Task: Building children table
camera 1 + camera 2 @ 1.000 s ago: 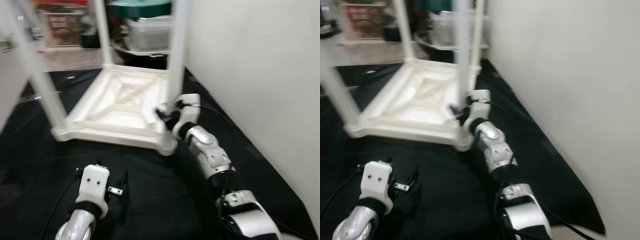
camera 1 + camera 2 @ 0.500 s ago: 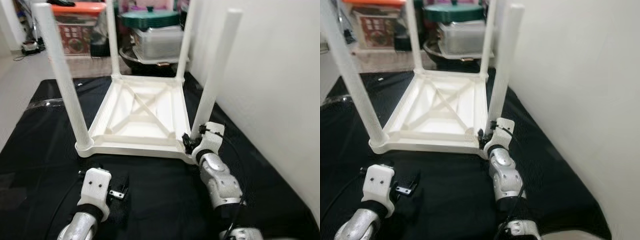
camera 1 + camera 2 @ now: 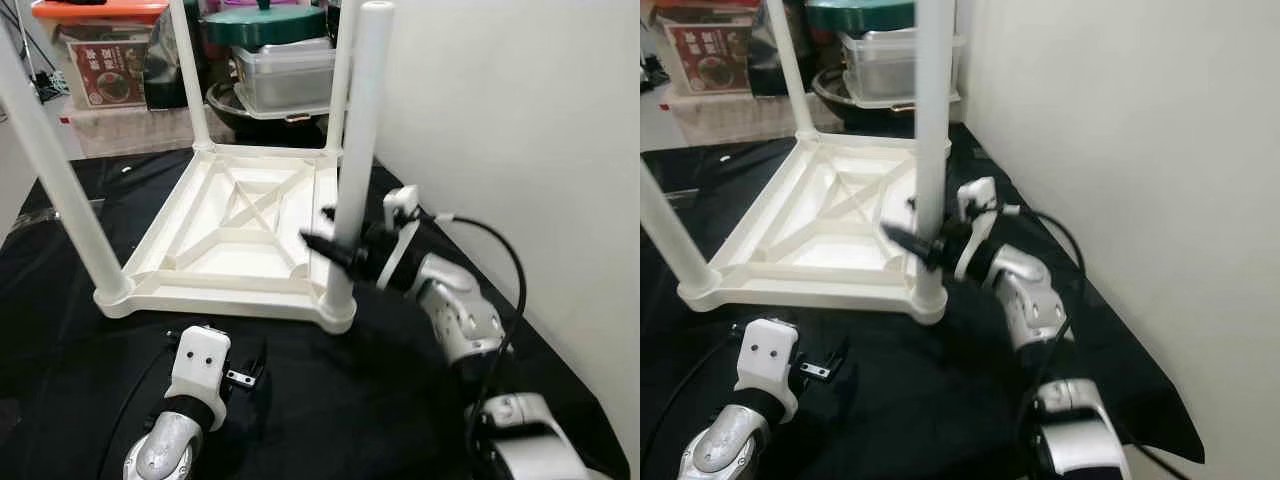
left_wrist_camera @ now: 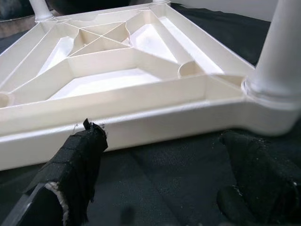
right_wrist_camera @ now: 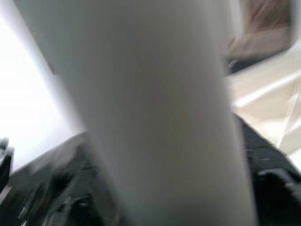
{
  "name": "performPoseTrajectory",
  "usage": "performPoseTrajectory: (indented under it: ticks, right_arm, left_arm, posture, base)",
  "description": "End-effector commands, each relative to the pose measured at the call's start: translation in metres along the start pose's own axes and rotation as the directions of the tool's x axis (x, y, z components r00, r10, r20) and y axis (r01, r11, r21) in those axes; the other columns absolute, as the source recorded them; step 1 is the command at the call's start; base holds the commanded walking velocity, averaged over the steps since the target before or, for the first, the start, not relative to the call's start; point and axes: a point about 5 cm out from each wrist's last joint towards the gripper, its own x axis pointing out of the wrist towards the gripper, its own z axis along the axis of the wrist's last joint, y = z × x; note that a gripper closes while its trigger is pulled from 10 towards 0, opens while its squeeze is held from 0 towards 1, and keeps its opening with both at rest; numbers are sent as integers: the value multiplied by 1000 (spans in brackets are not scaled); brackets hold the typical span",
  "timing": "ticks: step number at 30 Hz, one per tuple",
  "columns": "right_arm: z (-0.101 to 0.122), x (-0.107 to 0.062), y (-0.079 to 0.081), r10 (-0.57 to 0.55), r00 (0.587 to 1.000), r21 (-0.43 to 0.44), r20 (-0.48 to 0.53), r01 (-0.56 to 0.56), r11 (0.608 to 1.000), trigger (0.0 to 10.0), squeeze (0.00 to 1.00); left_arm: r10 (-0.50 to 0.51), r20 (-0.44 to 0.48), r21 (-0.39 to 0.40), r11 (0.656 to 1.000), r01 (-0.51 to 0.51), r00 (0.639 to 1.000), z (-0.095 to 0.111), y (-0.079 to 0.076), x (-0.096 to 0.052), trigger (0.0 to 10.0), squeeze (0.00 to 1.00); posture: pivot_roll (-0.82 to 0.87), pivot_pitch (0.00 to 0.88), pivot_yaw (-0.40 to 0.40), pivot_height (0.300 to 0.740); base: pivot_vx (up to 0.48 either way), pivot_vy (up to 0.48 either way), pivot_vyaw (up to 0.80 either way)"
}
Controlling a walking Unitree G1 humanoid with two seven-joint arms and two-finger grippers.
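I need to build the children's table, so next my right gripper should grip the white leg by its base at the tabletop's corner socket (image 3: 340, 290).
A white plastic children's table (image 3: 240, 215) lies upside down on a black cloth, its legs pointing up. My right gripper (image 3: 335, 235) reaches in from the right at the near-right leg (image 3: 355, 150), about a third of the way up. It is open, with one black finger on each side of the leg. The right wrist view is blurred, with the leg (image 5: 164, 113) close in front. My left gripper (image 3: 245, 370) rests low on the cloth just before the table's front rim (image 4: 141, 125), open, with nothing between its fingers (image 4: 75, 160).
A white wall runs close along the right side. Behind the table stand stacked storage boxes (image 3: 100, 70), a grey lidded tub (image 3: 285, 75) and a dark pan. The black cloth (image 3: 330, 400) covers the floor around the table.
The camera has shifted. My right gripper has risen from the base of the near-right leg and now straddles the leg higher up. The left gripper stays low by the front rim.
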Motion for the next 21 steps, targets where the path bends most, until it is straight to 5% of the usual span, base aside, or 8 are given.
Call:
performPoseTrajectory:
  ticks: [1,3,5,6,9,15,16,21]
  right_arm:
    - [-25,10,15,45,995,53,-89,-40,998,0,0]
    - [-42,13,-4,-331,922,-34,-201,331,943,0,0]
    - [-53,-11,-40,-786,567,-130,-248,784,607,0,0]
    - [-53,-11,-40,-786,567,-130,-248,784,607,0,0]
    - [-67,-61,-55,-948,168,-174,-270,960,220,0,0]
    - [-73,-75,-38,-952,160,-171,-262,963,209,2510,0]
    - [-70,-67,-32,-933,215,-171,-288,947,271,10000,0]
    - [-58,-44,-29,-889,329,-210,-320,890,405,10000,0]
  left_arm:
    - [-2,-21,6,1000,2,1000,-5,2,-2,10000,0]
    - [3,-20,4,1000,-3,1000,-4,3,-2,10000,0]
    - [-3,-19,5,1000,3,1000,-4,2,-2,10000,0]
    - [-3,-19,5,1000,3,1000,-4,2,-2,10000,0]
    - [-7,-18,7,1000,8,1000,-4,3,-2,10000,0]
    - [-22,-26,7,1000,22,999,-8,3,1,10000,0]
    - [-36,-24,4,999,36,999,-7,1,3,10000,0]
    - [-60,-11,4,998,60,998,-4,-3,9,10000,0]
  posture:
    - [170,0,-75,740]
    - [165,0,-73,740]
    - [158,0,-68,740]
    - [158,0,-68,740]
    - [151,0,-59,740]
    - [107,0,-25,740]
    - [96,0,-17,740]
    - [91,0,-15,740]
  base:
    - [0,0,0]
    - [0,0,0]
    - [0,0,0]
    - [0,0,0]
    - [0,0,0]
    - [0,0,0]
    - [0,0,0]
    - [0,0,0]
